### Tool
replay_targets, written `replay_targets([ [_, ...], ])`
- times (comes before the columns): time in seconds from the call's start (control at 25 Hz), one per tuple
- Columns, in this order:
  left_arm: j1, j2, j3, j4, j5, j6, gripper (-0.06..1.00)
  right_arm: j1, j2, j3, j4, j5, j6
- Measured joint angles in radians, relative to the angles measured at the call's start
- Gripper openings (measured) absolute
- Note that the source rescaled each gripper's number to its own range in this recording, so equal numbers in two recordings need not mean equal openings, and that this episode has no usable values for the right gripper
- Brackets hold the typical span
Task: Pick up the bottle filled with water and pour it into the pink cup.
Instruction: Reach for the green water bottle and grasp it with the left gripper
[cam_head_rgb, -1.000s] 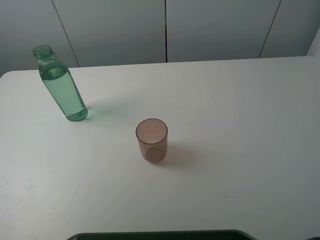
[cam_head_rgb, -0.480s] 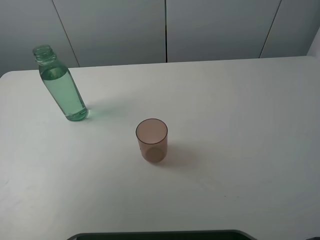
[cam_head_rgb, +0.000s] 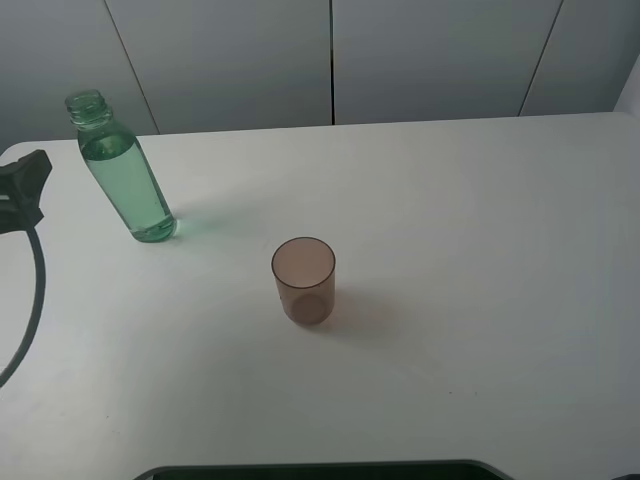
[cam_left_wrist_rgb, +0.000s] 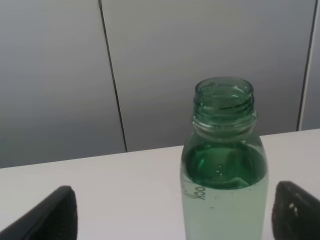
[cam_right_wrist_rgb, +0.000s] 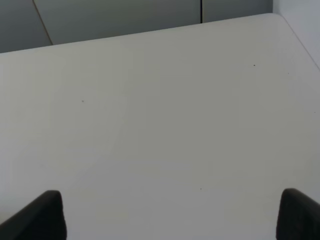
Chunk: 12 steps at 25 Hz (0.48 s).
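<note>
The bottle's opening (cam_head_rgb: 85, 98) should stay free to pour into the pink cup, so my left gripper needs to reach the bottle and hold it by its body (cam_head_rgb: 133, 190).
The bottle (cam_head_rgb: 125, 180) stands upright at the table's far left, uncapped and holding green-tinted water nearly to its shoulder. The pink cup (cam_head_rgb: 303, 280) stands upright near the table's middle, well apart from the bottle. My left gripper (cam_head_rgb: 28, 185) shows at the left edge, just left of the bottle and not touching it. In the left wrist view the bottle (cam_left_wrist_rgb: 225, 190) rises ahead between the widely spread fingers of my left gripper (cam_left_wrist_rgb: 172, 222), which is open. My right gripper (cam_right_wrist_rgb: 170, 220) is open over bare table and does not show in the exterior view.
A black cable (cam_head_rgb: 36, 300) loops down from the left arm along the left edge. Grey wall panels (cam_head_rgb: 330, 60) stand behind the white table (cam_head_rgb: 480, 250). A dark rim (cam_head_rgb: 320, 470) lies along the bottom of the exterior view.
My left gripper and its cable have come into the exterior view from the left edge, toward the bottle. Bottle and cup have not moved.
</note>
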Motion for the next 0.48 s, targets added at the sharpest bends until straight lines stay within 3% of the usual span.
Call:
replay_targets([
  [0.32, 0.000, 0.212, 0.000, 0.012, -0.182, 0.000, 0.98, 0.000, 0.000, 0.000, 0.000, 0.000, 0.000],
  [0.48, 0.000, 0.330, -0.004, 0.012, -0.210, 0.000, 0.98, 0.000, 0.000, 0.000, 0.000, 0.000, 0.000],
])
